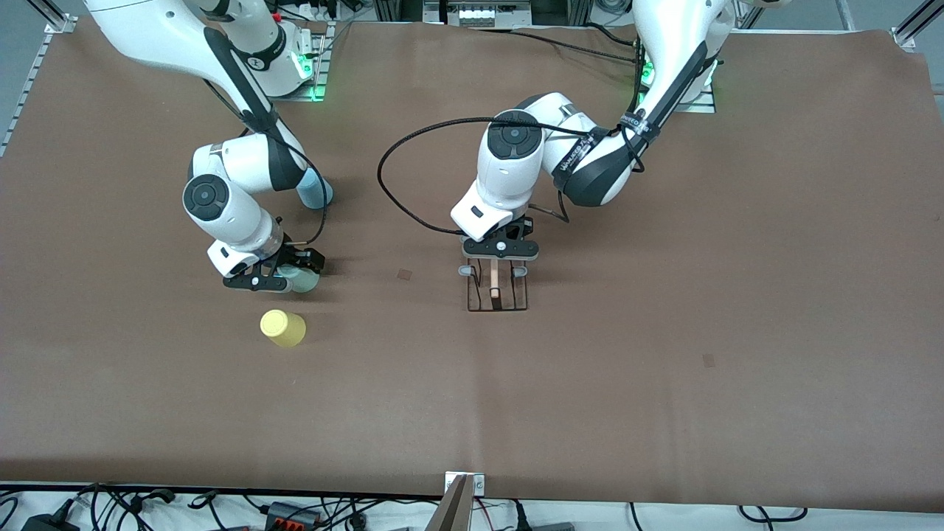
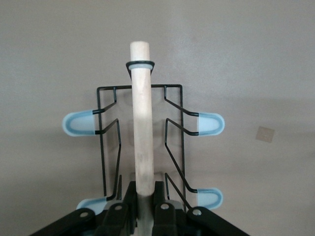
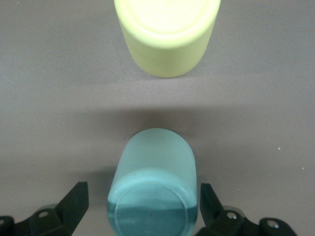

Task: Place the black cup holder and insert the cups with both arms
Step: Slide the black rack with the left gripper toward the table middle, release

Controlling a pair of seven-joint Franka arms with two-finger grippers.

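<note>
My right gripper's fingers are on either side of the pale green cup. They would hold it if they closed now. My right gripper needs to close on it.
The black cup holder [image 1: 498, 293] stands at the table's middle, its wire base [image 2: 140, 88] and pale blue peg tips in the left wrist view. My left gripper [image 1: 500, 252] is shut on its wooden rod handle [image 2: 141, 128], fingers [image 2: 129, 194] pressed to both sides. I cannot tell whether the rack rests on the table. My right gripper [image 1: 284, 271] is open around the pale green cup [image 1: 304, 282], which stands upside down between its fingers [image 3: 75, 199] with gaps on both sides [image 3: 153, 189]. The yellow cup [image 1: 282, 328] [image 3: 167, 34] stands nearer the front camera. The light blue cup [image 1: 316, 190] is partly hidden by the right arm.
A small square patch [image 1: 405, 273] lies on the brown table cover between the two grippers, and shows in the left wrist view [image 2: 266, 133]. Another patch [image 1: 709, 360] lies toward the left arm's end. Cables run along the front edge [image 1: 295, 509].
</note>
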